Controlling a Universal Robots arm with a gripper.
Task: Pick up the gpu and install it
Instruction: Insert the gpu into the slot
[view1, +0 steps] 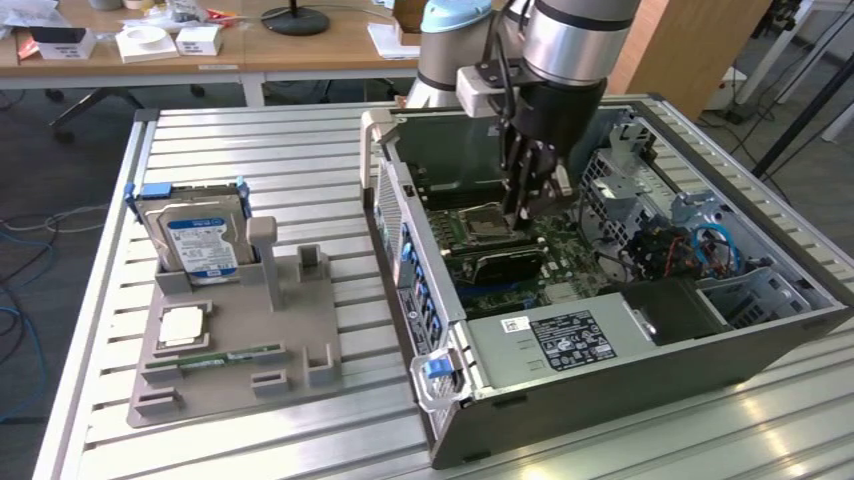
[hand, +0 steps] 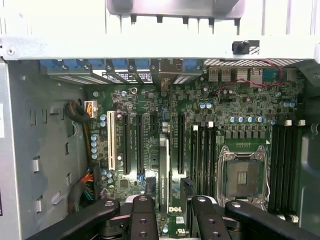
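My gripper should rise clear of the GPU (hand: 163, 172) next and close empty, since the GPU already stands in its slot on the motherboard.
Seen edge-on in the wrist view, the gpu (hand: 163, 170) is a thin dark card standing in a motherboard slot, its bracket end toward the case's rear wall. In the exterior view the gpu (view1: 501, 263) is a black slab upright on the board inside the open computer case (view1: 747, 340). My gripper (view1: 530, 215) hangs inside the case just above the card. In the wrist view the gripper (hand: 168, 187) is open. Its fingertips (hand: 186, 186) stand on either side of the card's top edge, and board shows between them and the card.
A grey parts tray (view1: 240, 370) at the exterior view's left holds a silver hard drive (view1: 200, 240), a processor chip (view1: 180, 328) and a green memory stick (view1: 214, 358). The power supply (view1: 574, 335), drive cage and cables crowd the case. An empty processor socket (hand: 243, 176) lies beside the slots.
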